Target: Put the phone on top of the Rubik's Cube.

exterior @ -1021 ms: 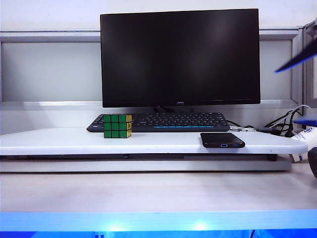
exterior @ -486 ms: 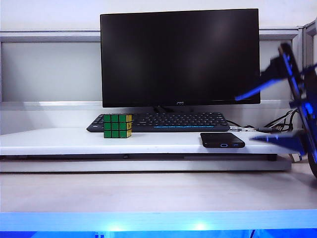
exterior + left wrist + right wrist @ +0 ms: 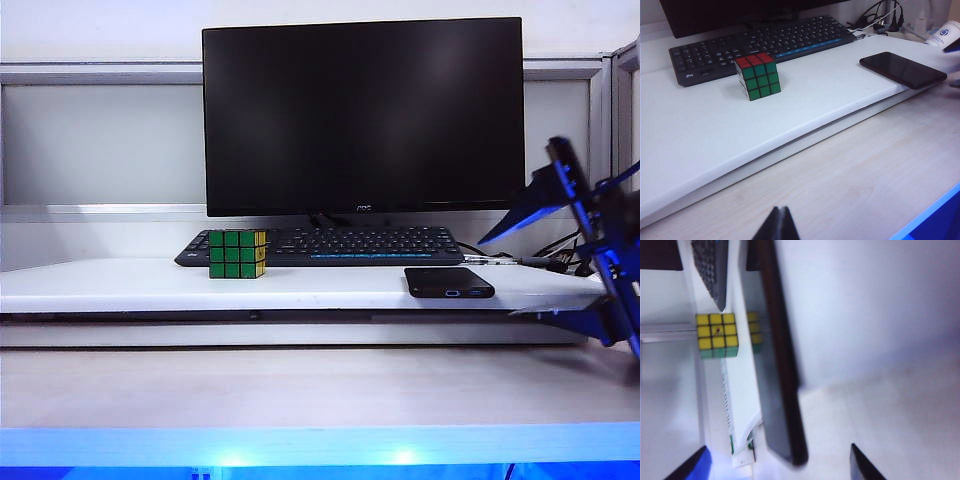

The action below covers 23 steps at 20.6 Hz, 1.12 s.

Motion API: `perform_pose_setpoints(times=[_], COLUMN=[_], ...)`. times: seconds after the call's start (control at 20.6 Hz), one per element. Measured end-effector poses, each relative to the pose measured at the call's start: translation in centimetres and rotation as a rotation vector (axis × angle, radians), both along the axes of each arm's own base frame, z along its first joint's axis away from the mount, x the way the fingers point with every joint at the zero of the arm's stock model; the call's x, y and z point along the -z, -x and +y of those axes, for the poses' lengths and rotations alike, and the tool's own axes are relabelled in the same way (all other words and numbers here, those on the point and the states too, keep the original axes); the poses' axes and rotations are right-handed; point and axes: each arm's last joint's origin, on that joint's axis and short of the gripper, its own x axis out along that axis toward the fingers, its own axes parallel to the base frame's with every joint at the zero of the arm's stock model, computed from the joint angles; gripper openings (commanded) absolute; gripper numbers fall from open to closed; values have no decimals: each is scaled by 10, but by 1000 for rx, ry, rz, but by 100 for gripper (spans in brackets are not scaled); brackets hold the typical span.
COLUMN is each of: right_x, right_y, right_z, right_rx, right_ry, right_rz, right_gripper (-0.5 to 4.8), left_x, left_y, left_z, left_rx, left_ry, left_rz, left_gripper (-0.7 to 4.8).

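I will set the phone on top of the Rubik's Cube (image 3: 237, 253), so my right gripper will next grab the phone by its long side edge (image 3: 485, 284).
The Rubik's Cube (image 3: 237, 253) stands on the raised white shelf (image 3: 120, 285) in front of the keyboard's left end; its green face points forward and its yellow face to the right. The phone (image 3: 449, 282), a flat black slab, lies near the shelf's right front edge. My right gripper (image 3: 497, 278) hangs open just right of the phone. In the right wrist view the phone's (image 3: 777, 355) near end lies between the wide-apart fingertips (image 3: 860, 462), untouched, with the cube (image 3: 716, 335) beyond. My left gripper (image 3: 780, 210) is shut and empty over the lower desk, far from the cube (image 3: 758, 76) and phone (image 3: 902, 70).
A black keyboard (image 3: 320, 245) and a large dark monitor (image 3: 365, 115) stand behind the cube and phone. Cables (image 3: 560, 258) trail at the shelf's right end, beside a white paper cup (image 3: 942, 34). The wooden desk (image 3: 300, 385) runs below the shelf.
My right arm has swung down from the upper right edge of the exterior view to shelf height beside the phone, jaws wide. Cube and phone have not moved.
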Motion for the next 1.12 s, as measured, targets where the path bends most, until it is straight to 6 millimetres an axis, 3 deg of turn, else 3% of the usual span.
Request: perform_pose_setpoints(times=[0.1, 0.24, 0.44, 0.58, 0.87, 0.97, 1.12], right_x=[1, 4, 9, 7, 9, 8, 11], right_y=[-7, -14, -16, -18, -16, -18, -24], right_z=[1, 1, 2, 2, 16, 21, 22], right_rx=[-1, 0, -1, -1, -30, -34, -27], right_ry=[0, 1, 3, 2, 15, 20, 23], right_rz=[-7, -1, 16, 3, 6, 1, -2], right_gripper=[353, 305, 302, 208, 204, 134, 134], left_x=[0, 0, 0, 0, 0, 0, 0], left_y=[0, 0, 0, 0, 0, 0, 0], left_z=[0, 0, 0, 0, 0, 0, 0], left_rx=[0, 0, 0, 0, 0, 0, 0], left_ry=[0, 0, 0, 0, 0, 0, 0], left_rz=[0, 0, 0, 0, 0, 0, 0], left_gripper=[-6, -6, -6, -6, -6, -6, -6])
